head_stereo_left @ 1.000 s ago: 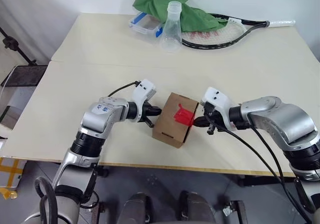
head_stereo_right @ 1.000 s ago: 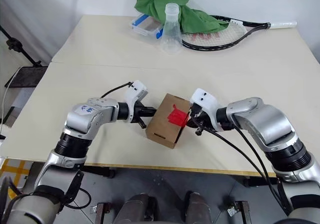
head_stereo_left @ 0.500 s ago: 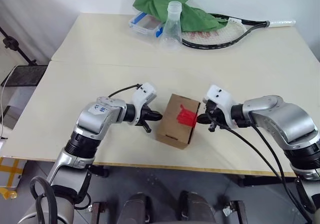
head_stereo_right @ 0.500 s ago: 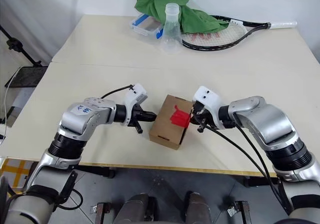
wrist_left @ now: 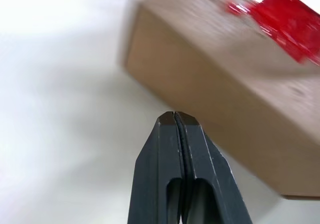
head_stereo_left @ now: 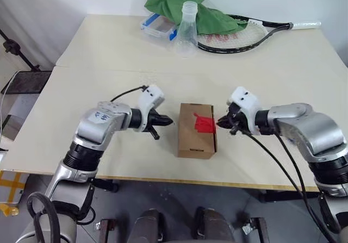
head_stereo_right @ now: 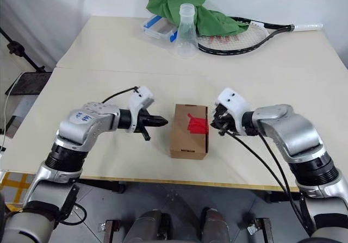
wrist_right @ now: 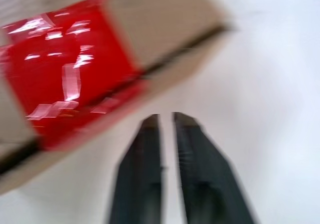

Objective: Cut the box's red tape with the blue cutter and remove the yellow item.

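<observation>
I should next grab the lid flap's red-taped edge with my right gripper, to open the box (head_stereo_left: 193,137) for the yellow item.
The brown cardboard box (head_stereo_left: 193,137) lies flat on the table between my two grippers, lid closed. The red tape (head_stereo_left: 205,124) sits on its top near the right edge and folds over that side. Left of the box, a short gap away, my left gripper (head_stereo_left: 169,122) is shut and empty, its tips (wrist_left: 173,115) aimed at the box's side (wrist_left: 215,88). My right gripper (head_stereo_left: 220,124) hovers just off the taped edge with its fingers (wrist_right: 192,134) slightly open and nothing between them; the tape (wrist_right: 65,83) is right in front of it. The blue cutter is out of view.
At the table's far side stand a clear flask (head_stereo_left: 186,30), a clear container with blue trim (head_stereo_left: 157,26), a green cloth (head_stereo_left: 182,4) and a tennis racket (head_stereo_left: 239,36). The table's front edge (head_stereo_left: 179,180) runs close in front of the box.
The box was turned at an angle between both grippers and now lies square. My right gripper has let go at the tape, opened a little and drawn back. The left gripper has backed off leftward.
</observation>
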